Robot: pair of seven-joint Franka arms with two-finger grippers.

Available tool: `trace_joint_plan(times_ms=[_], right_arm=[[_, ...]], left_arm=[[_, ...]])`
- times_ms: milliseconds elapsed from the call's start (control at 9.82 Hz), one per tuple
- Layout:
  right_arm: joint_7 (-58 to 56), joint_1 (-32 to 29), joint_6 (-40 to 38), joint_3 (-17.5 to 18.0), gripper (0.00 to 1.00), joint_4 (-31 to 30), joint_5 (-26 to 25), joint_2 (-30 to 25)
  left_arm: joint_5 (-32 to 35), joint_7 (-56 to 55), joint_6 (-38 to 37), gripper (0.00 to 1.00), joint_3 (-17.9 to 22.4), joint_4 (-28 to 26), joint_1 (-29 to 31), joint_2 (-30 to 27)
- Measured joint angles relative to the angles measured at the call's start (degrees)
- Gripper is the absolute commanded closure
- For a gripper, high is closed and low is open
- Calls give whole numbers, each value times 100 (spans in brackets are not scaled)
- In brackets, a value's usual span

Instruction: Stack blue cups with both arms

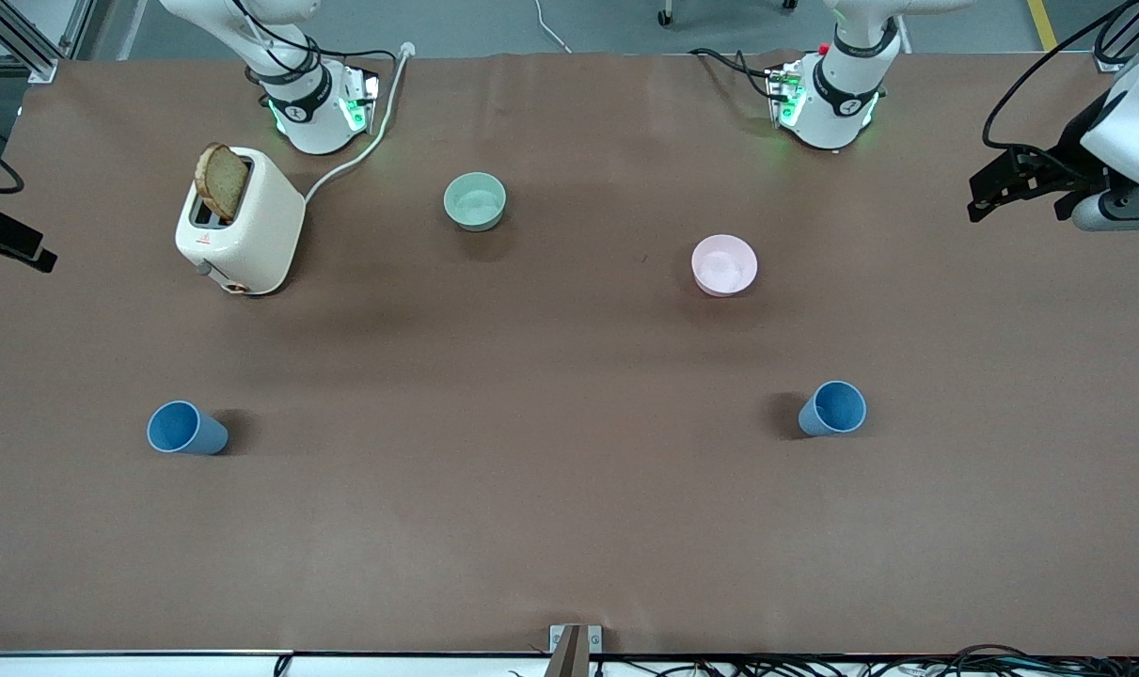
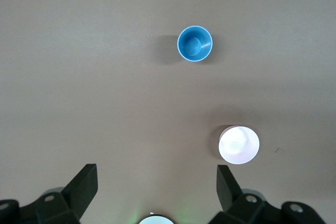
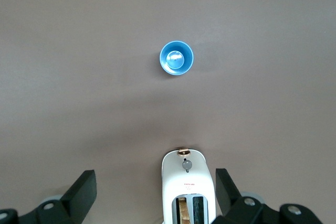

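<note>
My left gripper grabs the blue cup's rim next, to stack the blue cups.
Two blue cups stand upright and far apart on the brown table. One cup [image 1: 186, 429] is toward the right arm's end and also shows in the right wrist view [image 3: 176, 58]. The other cup [image 1: 833, 408] is toward the left arm's end and shows in the left wrist view [image 2: 195, 43]. My left gripper [image 2: 155, 177] hangs open and empty high over the table near its base, at the edge of the front view [image 1: 1020, 188]. My right gripper [image 3: 155, 179] hangs open and empty high over the toaster, barely showing at the front view's edge [image 1: 9, 244].
A white toaster [image 1: 245, 226] with a slice of bread [image 1: 221, 181] stands near the right arm's base; its cord runs to the table's edge. A mint-green bowl [image 1: 475, 200] and a pink bowl [image 1: 724, 265] [image 2: 239, 145] sit between the bases and the cups.
</note>
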Motion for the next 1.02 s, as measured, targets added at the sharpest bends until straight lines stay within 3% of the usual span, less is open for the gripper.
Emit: trace_joint_plan(times_ms=[306, 713, 1019], right_arm=[[-18, -45, 209, -1, 0, -13, 0, 217], [-840, -424, 1398, -11, 0, -93, 0, 1454], [-1170, -585, 2842, -10, 0, -367, -1, 2291]], left_arm=[[189, 4, 136, 0, 10, 6, 0, 326], [214, -335, 2044, 0, 18, -666, 76, 1144], [214, -375, 3423, 4, 24, -1309, 123, 1885]])
